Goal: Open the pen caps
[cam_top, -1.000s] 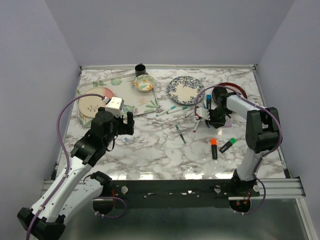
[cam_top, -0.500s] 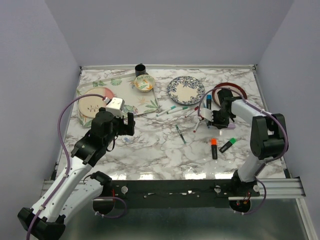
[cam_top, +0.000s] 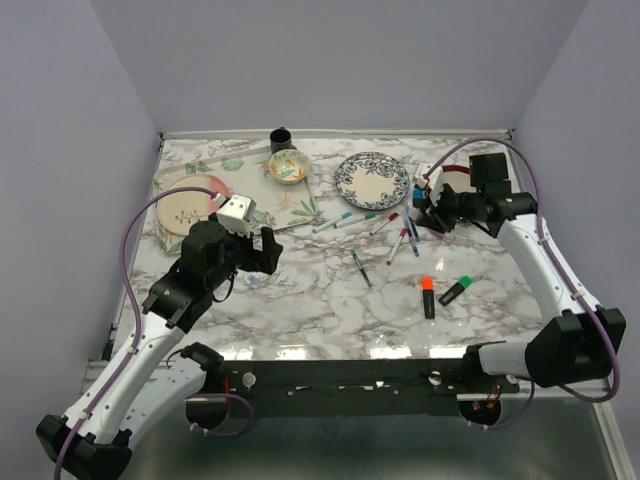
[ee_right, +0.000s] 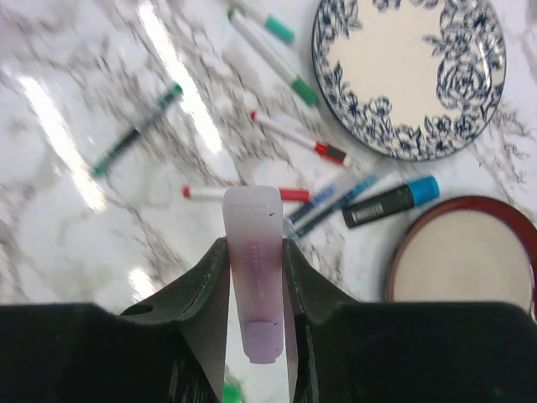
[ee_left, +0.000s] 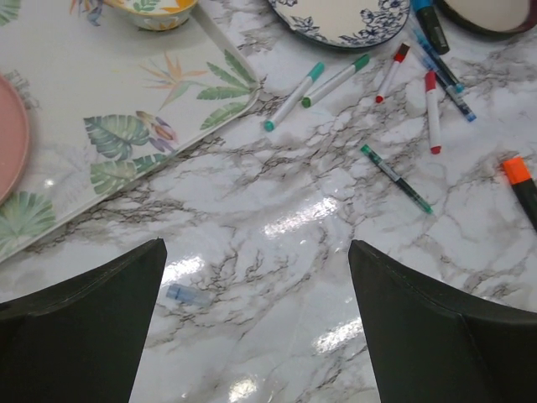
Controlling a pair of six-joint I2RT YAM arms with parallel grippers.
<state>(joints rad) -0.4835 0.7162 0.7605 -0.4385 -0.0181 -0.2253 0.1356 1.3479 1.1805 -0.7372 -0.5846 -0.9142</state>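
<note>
The lilac highlighter (ee_right: 256, 277) needs to be pulled open, so my left gripper should hold it by its cap end. The highlighter's body is left for my right gripper.
My right gripper (ee_right: 254, 243) is shut on a stubby lilac highlighter (ee_right: 256, 277), held off the table above the pens; from above this gripper (cam_top: 432, 203) hangs by the patterned plate. Loose pens lie below: teal-ended ones (cam_top: 345, 220), red-ended ones (cam_top: 400, 243), a dark green one (cam_top: 361, 268), a blue-capped black highlighter (ee_right: 390, 201), an orange highlighter (cam_top: 428, 296) and a green one (cam_top: 455, 290). A small pale blue pen cap (ee_left: 186, 294) lies alone on the marble. My left gripper (ee_left: 256, 248) hovers open over it, fingers wide apart and empty.
A blue floral plate (cam_top: 372, 178) and a red-rimmed plate (ee_right: 461, 269) sit behind the pens. On the left are a leaf-print tray (cam_top: 290, 208), a small bowl (cam_top: 287, 166), a pink plate (cam_top: 185, 205) and a black cup (cam_top: 281, 138).
My right arm has risen and swung back to the right, carrying the lilac highlighter off the table. The left gripper has shifted slightly to the right.
</note>
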